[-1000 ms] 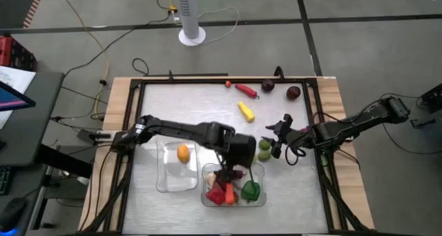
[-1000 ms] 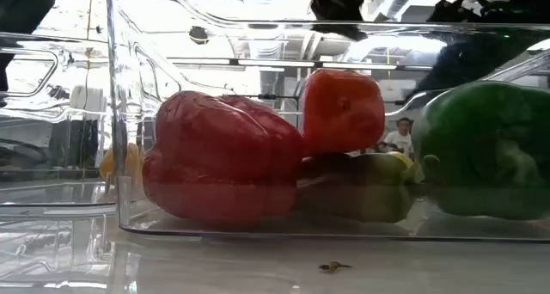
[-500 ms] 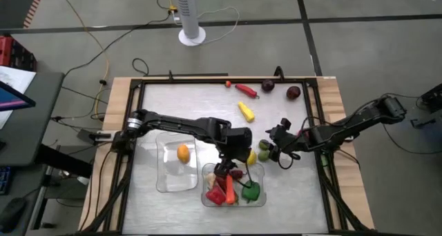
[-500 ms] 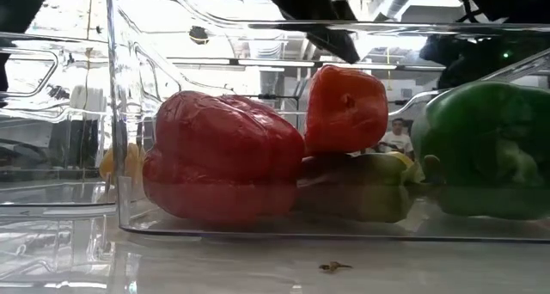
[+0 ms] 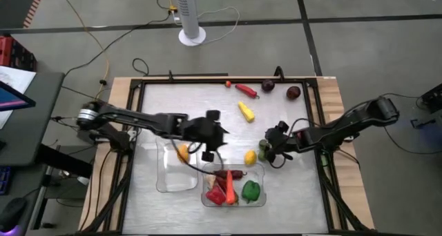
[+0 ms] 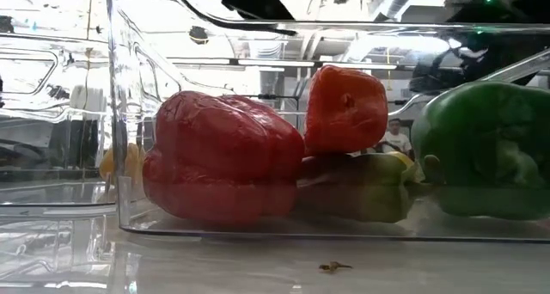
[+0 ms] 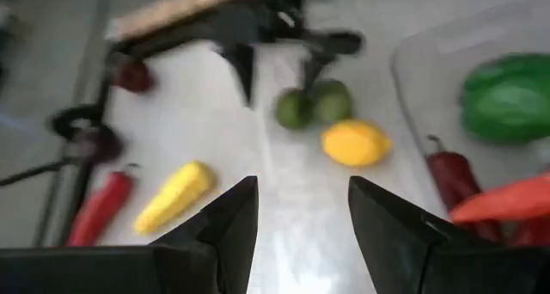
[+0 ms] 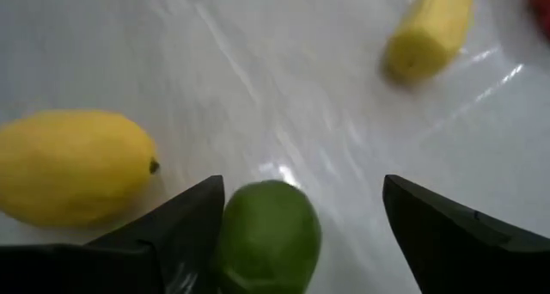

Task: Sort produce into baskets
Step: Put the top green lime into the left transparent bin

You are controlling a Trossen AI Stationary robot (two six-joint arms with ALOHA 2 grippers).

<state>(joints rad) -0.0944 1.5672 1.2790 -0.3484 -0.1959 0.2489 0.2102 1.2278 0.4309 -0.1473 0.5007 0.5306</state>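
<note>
I will next take the lime by its rounded sides with my right gripper. The lime will then be sorted into the basket with the orange-yellow fruit (image 5: 183, 153).
Two clear baskets stand at the near middle. The left basket (image 5: 173, 177) holds one orange-yellow fruit (image 5: 183, 153). The right basket (image 5: 259, 198) holds red peppers (image 6: 223, 161), a green pepper (image 5: 251, 190) and a dark red chilli (image 7: 451, 178). My left gripper (image 5: 217, 136) hangs open over the table beyond the baskets, nothing between its fingers (image 7: 228, 221). My right gripper (image 5: 266, 152) is open, low over two limes (image 7: 295, 107) beside a lemon (image 5: 250, 157). In the right wrist view one lime (image 8: 266, 234) lies between its fingers. My right gripper slants down from the table's right with its fingers on either side of a lime. One finger (image 8: 185, 221) stands right against the lime's side (image 8: 232, 229); whether it touches, I cannot tell. The lime rests on the table.
A yellow pepper (image 5: 246, 112), a red chilli (image 5: 245, 90) and two dark purple rounds (image 5: 268, 86) (image 5: 293, 92) lie toward the far edge. A raised frame (image 5: 228, 79) rims the table. The tabletop between the baskets and the far produce is bare but for the lemon and the two limes.
My left gripper has pulled back from above the right basket toward the table's left and far side, tipping less steeply. My right gripper has sunk toward the limes, moving a little toward the near edge.
</note>
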